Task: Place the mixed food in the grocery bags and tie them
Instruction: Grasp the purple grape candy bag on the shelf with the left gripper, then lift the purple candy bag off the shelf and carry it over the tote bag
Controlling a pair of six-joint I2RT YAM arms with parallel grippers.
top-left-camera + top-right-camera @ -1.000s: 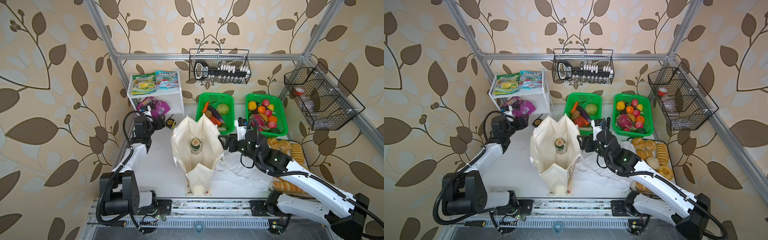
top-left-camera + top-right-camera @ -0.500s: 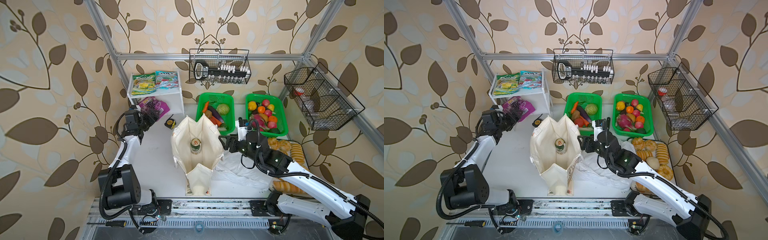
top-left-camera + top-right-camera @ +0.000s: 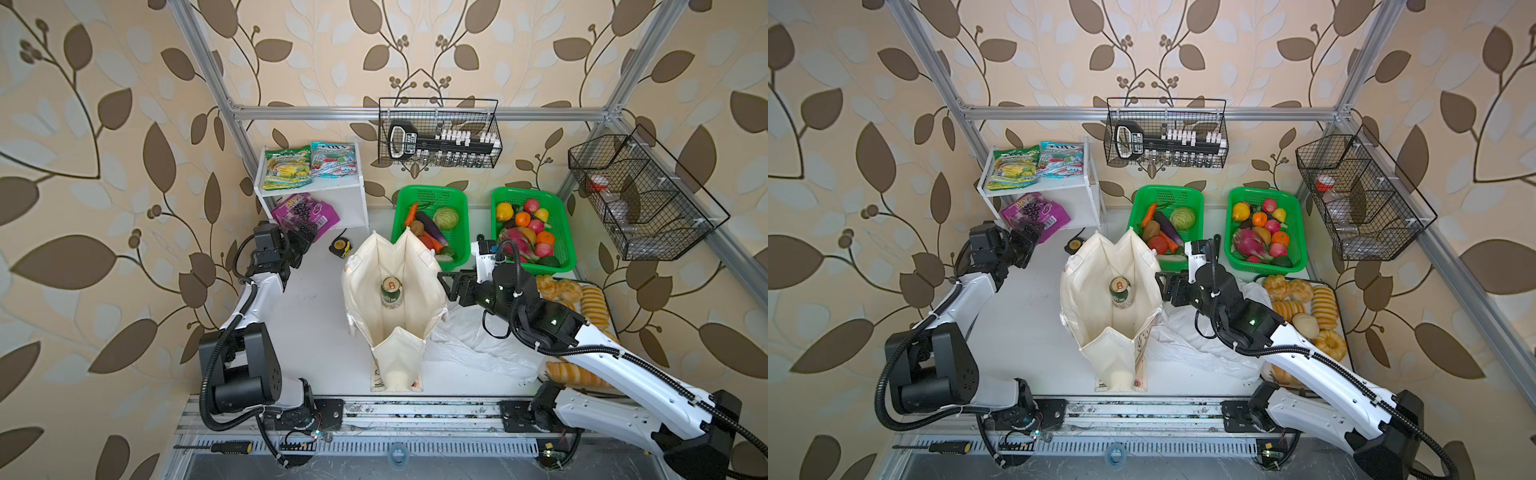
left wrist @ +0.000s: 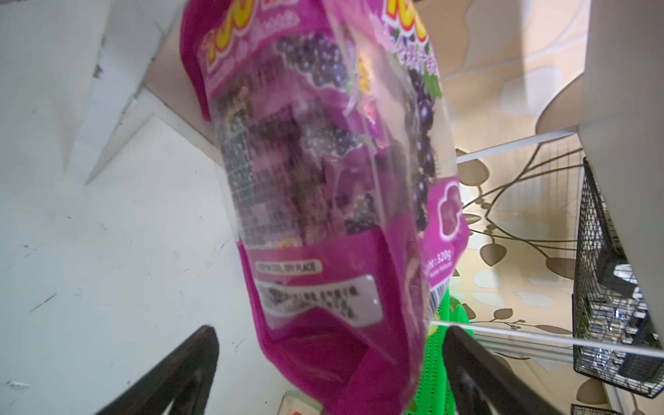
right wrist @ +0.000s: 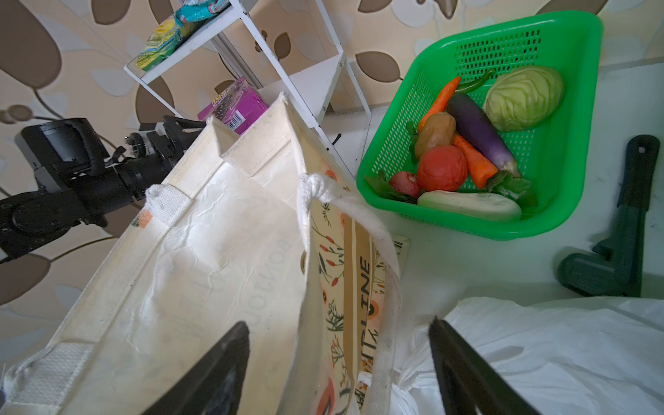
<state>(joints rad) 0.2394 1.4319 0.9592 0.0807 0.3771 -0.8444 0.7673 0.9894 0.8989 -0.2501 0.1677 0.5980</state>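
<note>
My left gripper grabs the purple grape-print pouch by its exposed side edge next, across both sides of the pouch, to move it from the shelf into the tote.
The purple grape-print pouch leans under the white shelf. My left gripper is open, its fingers standing wide on either side of the pouch's lower end. The cream tote stands open mid-table with the green can inside. My right gripper is open, straddling the tote's right wall and handle. The white plastic bag lies crumpled under that arm. The teal-and-red packet lies on the shelf top. Cabbage, potato and tomato sit in a green basket.
The white shelf stands at the back left, beside the vegetable basket and fruit basket. A tape measure lies near the tote. Bread rolls fill the right edge. Wire baskets hang on the frame.
My left arm has swung back toward the shelf and its jaws have opened wider around the purple pouch. The right arm and the tote have not moved.
</note>
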